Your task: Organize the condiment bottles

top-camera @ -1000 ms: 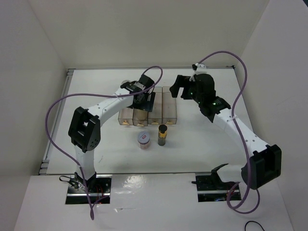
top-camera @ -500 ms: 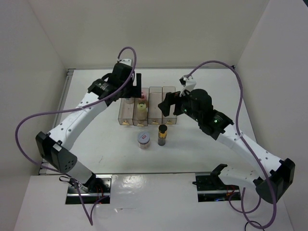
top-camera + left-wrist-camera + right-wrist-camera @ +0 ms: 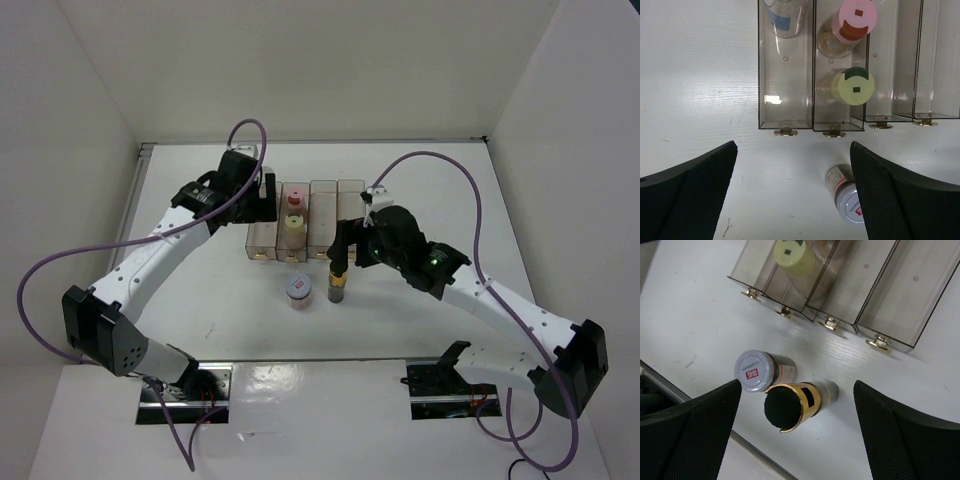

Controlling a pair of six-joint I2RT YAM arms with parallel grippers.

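Observation:
The right gripper grabs the dark bottle by its black cap next, to stand the bottle in the empty section of the rack beside the yellow-capped bottle.
The pink-capped bottle [image 3: 296,196] and the yellow-capped bottle [image 3: 294,222] stand in the rack's second compartment from the left. The left wrist view shows the pink cap [image 3: 857,15], the yellow cap [image 3: 856,86] and the tall white bottle [image 3: 785,17] in the leftmost compartment. The squat grey-lidded jar [image 3: 300,290] and the slim dark black-capped bottle [image 3: 338,281] stand on the table in front of the rack. My left gripper [image 3: 260,197] is open and empty over the rack's left end. My right gripper [image 3: 346,243] is open, just above the dark bottle [image 3: 790,407], with the jar [image 3: 760,371] beside it.
The clear four-compartment rack [image 3: 350,215] sits mid-table; its two right compartments [image 3: 890,290] hold nothing. It also shows in the left wrist view [image 3: 890,75]. White walls close in the table at the back and on both sides. Purple cables loop above both arms.
My left gripper has risen off the rack and moved left, uncovering the pink and yellow caps. My right gripper has come forward and left from behind the rack to over the dark bottle.

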